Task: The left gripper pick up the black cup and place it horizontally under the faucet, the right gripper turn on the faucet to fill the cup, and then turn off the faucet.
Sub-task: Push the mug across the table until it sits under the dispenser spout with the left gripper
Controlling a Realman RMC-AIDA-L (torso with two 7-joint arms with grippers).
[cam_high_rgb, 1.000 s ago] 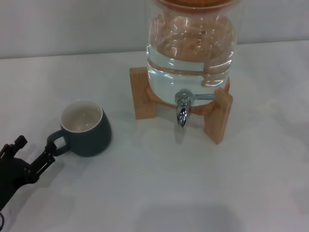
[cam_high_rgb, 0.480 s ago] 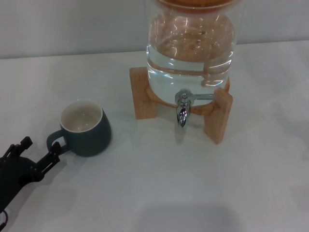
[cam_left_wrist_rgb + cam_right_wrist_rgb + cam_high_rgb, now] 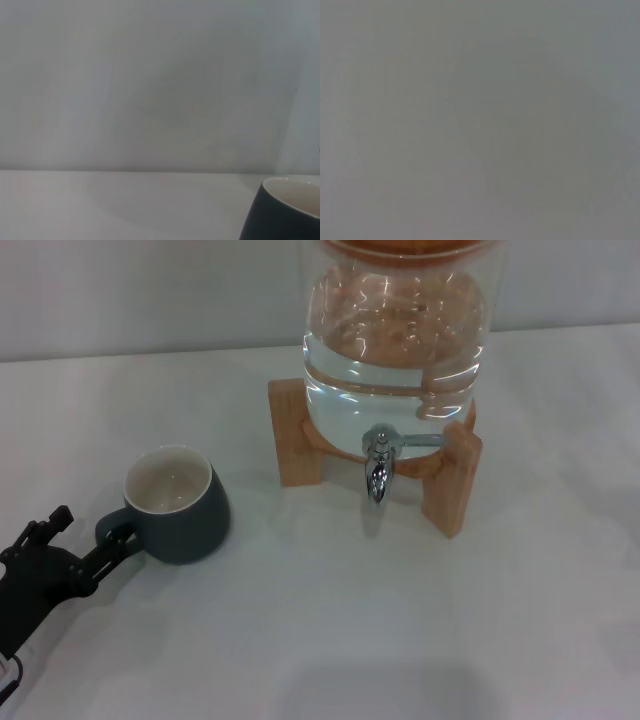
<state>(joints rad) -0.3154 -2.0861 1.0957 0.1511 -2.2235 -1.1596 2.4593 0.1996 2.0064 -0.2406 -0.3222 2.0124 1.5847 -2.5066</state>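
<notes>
The cup's loop handle [image 3: 112,528] is level with my left gripper's finger, so my left gripper would hold the cup if it closed now. My left gripper needs to close on the cup.
The black cup [image 3: 180,505] stands upright on the white table, left of the jar, with its loop handle [image 3: 108,527] pointing towards my left gripper [image 3: 92,525]. That gripper comes in low from the left edge with its jaws open; one finger [image 3: 118,541] lies right at the handle, the other [image 3: 55,519] is farther left. The left wrist view shows the cup's side and rim [image 3: 285,210]. The chrome faucet [image 3: 377,468] points down from the glass water jar [image 3: 395,335], its thin lever handle [image 3: 420,440] pointing right. My right gripper is out of view; its wrist view is plain grey.
The jar sits on a wooden stand [image 3: 450,480] with legs on either side of the faucet. The white table [image 3: 330,620] stretches in front, and a grey wall [image 3: 140,290] runs behind.
My left gripper has moved right and away from me, closing in on the cup's handle, jaws still open. Cup and faucet have not moved.
</notes>
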